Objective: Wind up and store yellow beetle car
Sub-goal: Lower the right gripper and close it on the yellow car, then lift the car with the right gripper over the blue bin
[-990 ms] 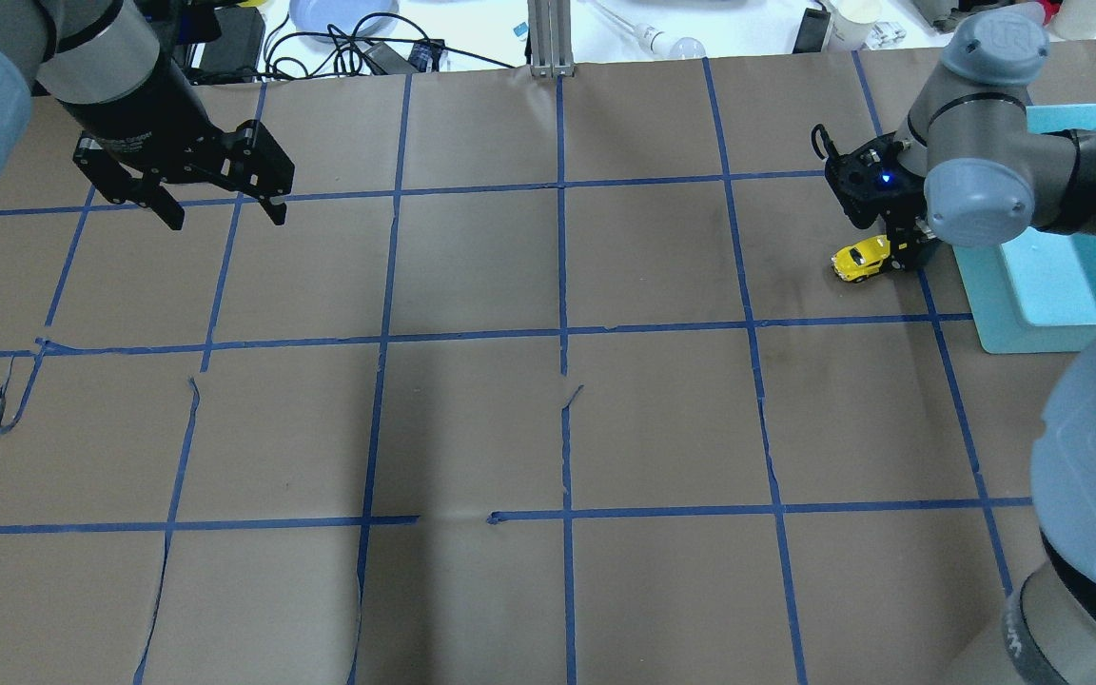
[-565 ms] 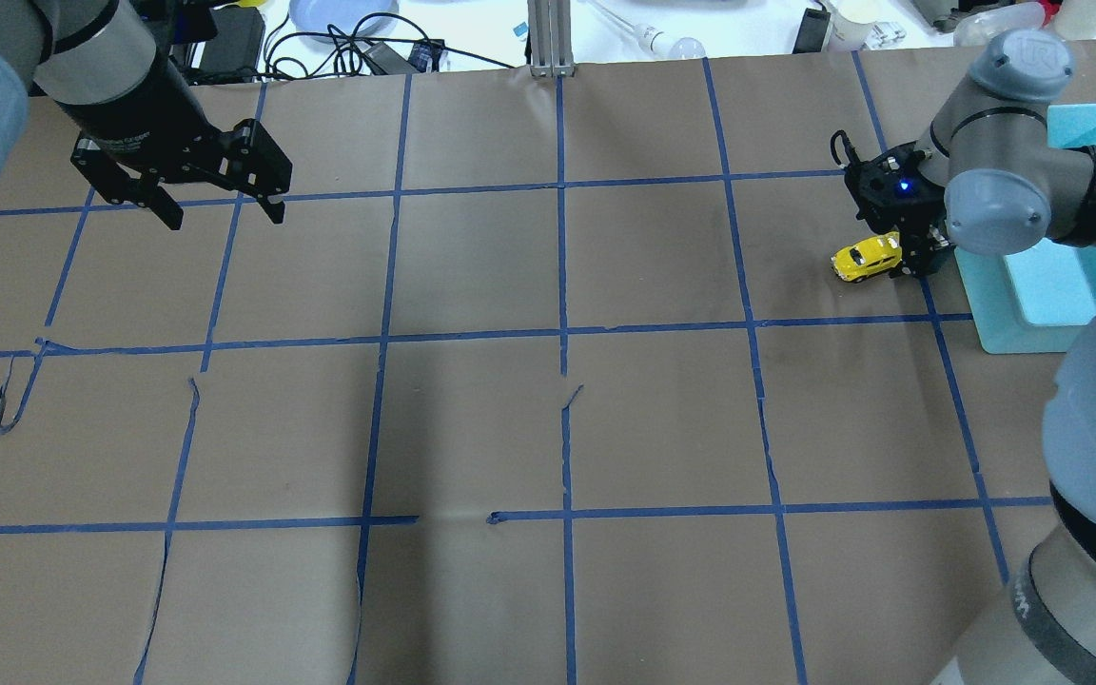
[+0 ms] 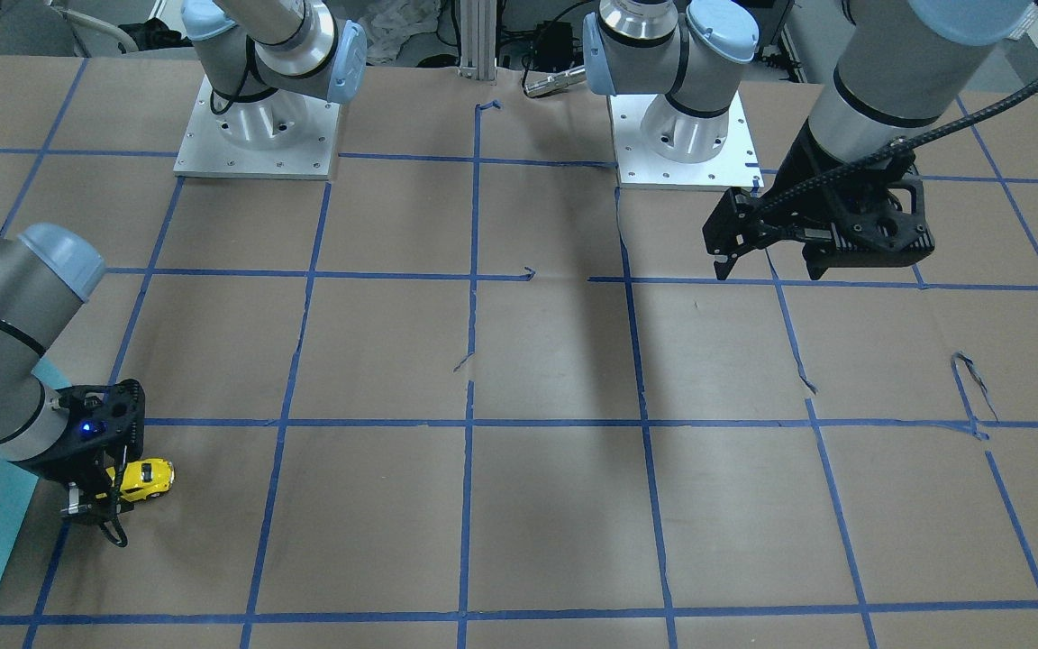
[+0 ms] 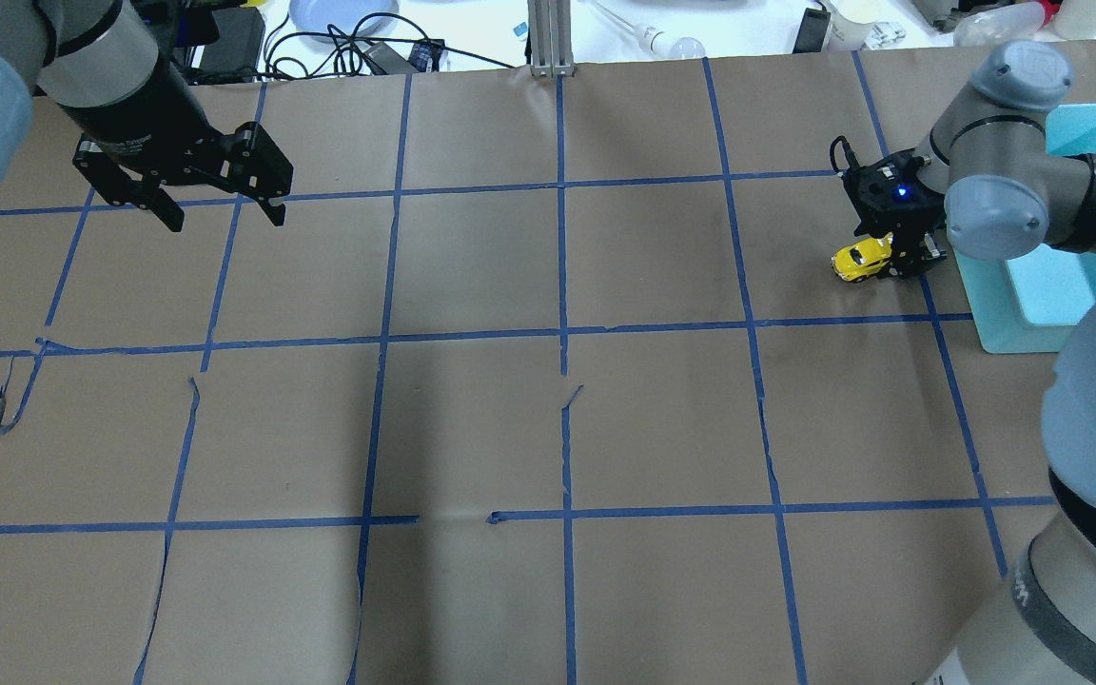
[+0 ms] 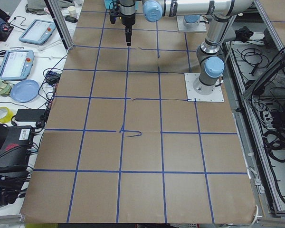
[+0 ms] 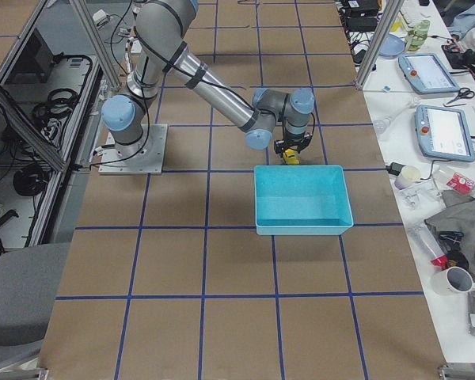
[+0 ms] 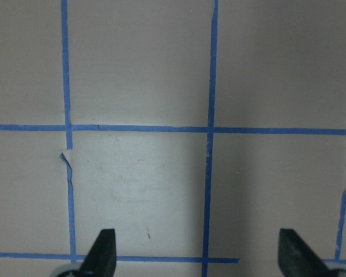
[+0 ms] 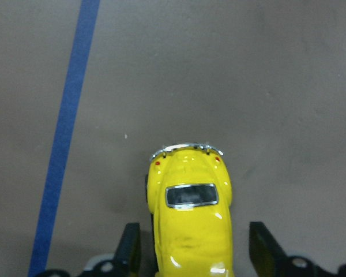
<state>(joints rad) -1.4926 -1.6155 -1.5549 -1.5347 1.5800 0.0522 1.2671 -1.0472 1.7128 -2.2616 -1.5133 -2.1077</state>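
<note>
The yellow beetle car [image 4: 857, 259] needs to be wound up and stored, so my right gripper should grip it by the sides of its body next.
The yellow beetle car [image 4: 857, 259] stands on the brown paper at the far right, just left of the teal bin [image 4: 986, 304]. My right gripper [image 4: 902, 262] is down at the table. Its jaws are open and straddle one end of the car, with a small gap on each side in the right wrist view. There the car [image 8: 190, 213] sits between the two fingers [image 8: 130, 248]. The car also shows in the front view [image 3: 148, 478], beside the right gripper [image 3: 97, 494]. My left gripper [image 4: 225, 217] hangs open and empty above the far left of the table.
The teal bin [image 6: 301, 226] is open-topped and lies right beside the car and the right wrist. Blue tape lines grid the paper, torn in places. Cables, a plate and tablets lie beyond the table's far edge.
The right arm's wrist has come down toward the car, still covering part of the bin. The car has stayed in place. The left arm has not moved.
</note>
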